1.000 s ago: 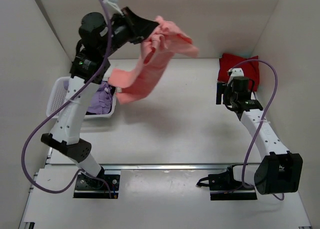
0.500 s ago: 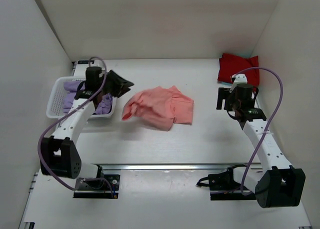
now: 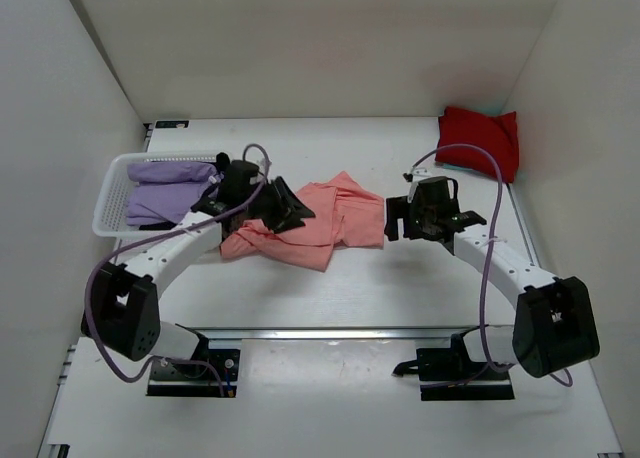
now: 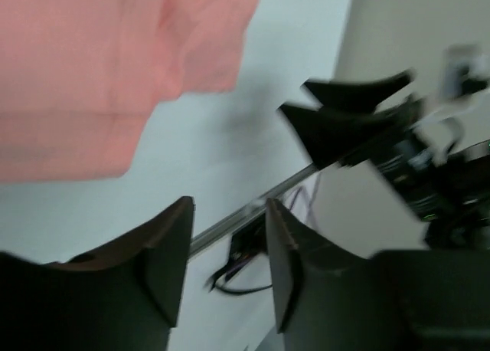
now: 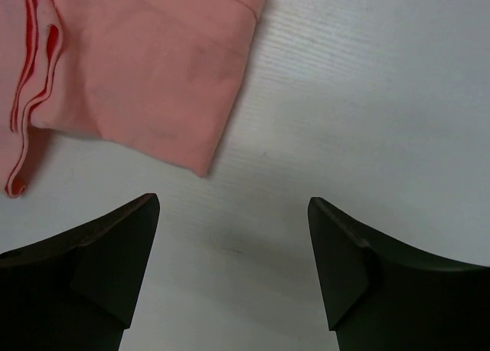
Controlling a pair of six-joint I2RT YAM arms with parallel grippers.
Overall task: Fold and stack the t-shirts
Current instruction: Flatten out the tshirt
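Note:
I will next use my left gripper to grab the salmon-pink t-shirt point(image 3: 325, 228) by its loose near edge, so the crumpled cloth can open flat for folding.
A salmon-pink t-shirt point(image 3: 325, 228) lies crumpled in the middle of the table. My left gripper point(image 3: 295, 210) hovers low over its left part, open, with nothing between its fingers point(image 4: 164, 251). In the left wrist view the pink cloth point(image 4: 92, 75) fills the upper left. Just off the shirt's right edge my right gripper point(image 3: 392, 218) stands wide open over bare table. The right wrist view has the shirt's hem point(image 5: 130, 67) ahead of the right gripper point(image 5: 233, 236). A red t-shirt point(image 3: 478, 143) lies at the back right. Lavender t-shirts point(image 3: 165, 188) sit in the basket.
The white lattice basket point(image 3: 108, 203) stands at the left, close behind my left arm. Walls close in the table on the left, back and right. A metal rail point(image 3: 330, 331) runs along the near edge by the arm bases.
A second ago the left gripper held the pink shirt up in the air; it let go, and the shirt now lies on the table. Both arms have moved in towards it.

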